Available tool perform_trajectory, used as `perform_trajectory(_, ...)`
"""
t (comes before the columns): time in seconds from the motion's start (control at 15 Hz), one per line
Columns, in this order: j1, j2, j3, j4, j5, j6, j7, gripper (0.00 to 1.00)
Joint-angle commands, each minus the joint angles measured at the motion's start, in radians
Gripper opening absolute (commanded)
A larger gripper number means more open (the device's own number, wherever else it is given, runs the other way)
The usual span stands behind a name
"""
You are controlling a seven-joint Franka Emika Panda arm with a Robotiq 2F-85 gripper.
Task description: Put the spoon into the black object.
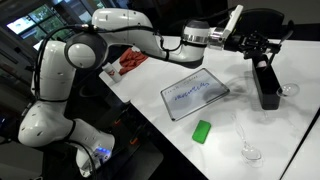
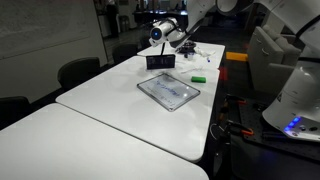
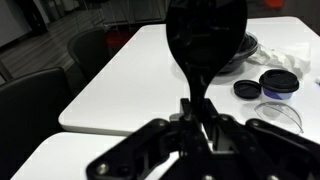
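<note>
My gripper stays closed on the black spoon for now, until the spoon is lower, since the spoon is too high over the black box's opening.
My gripper (image 3: 195,125) is shut on the handle of the black spoon (image 3: 205,35), whose round bowl fills the top of the wrist view. In both exterior views the gripper (image 1: 256,45) (image 2: 178,36) hangs in the air above the long, low black box (image 1: 266,85) (image 2: 160,61), which lies open side up near the table's far end. The spoon sticks out of the gripper in exterior view 1, with its bowl up past the fingers. The black box does not show in the wrist view.
A silver-framed small whiteboard (image 1: 195,97) (image 2: 168,90) lies mid-table with a green block (image 1: 203,131) (image 2: 200,77) near it. A clear plastic spoon lies near the table edge. Two black round lids (image 3: 279,80) and a bowl (image 3: 243,52) show below.
</note>
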Motion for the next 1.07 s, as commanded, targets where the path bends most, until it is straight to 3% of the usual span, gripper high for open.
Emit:
perform_trajectory(0.0, -0.002, 0.064, -0.012, 0.076, -0.010, 0.013, -0.018, 0.04)
perform_trajectory(0.8, 0.008, 0.133, -0.010, 0.101, 0.011, -0.006, -0.024, 0.04)
perform_trajectory(0.87, 0.010, 0.136, -0.011, 0.100, 0.011, -0.009, -0.022, 0.07)
perform_trajectory(0.93, 0.016, 0.138, -0.013, 0.097, 0.009, -0.017, -0.019, 0.40)
perform_trajectory(1.0, 0.019, 0.139, -0.014, 0.096, 0.010, -0.024, -0.016, 0.41)
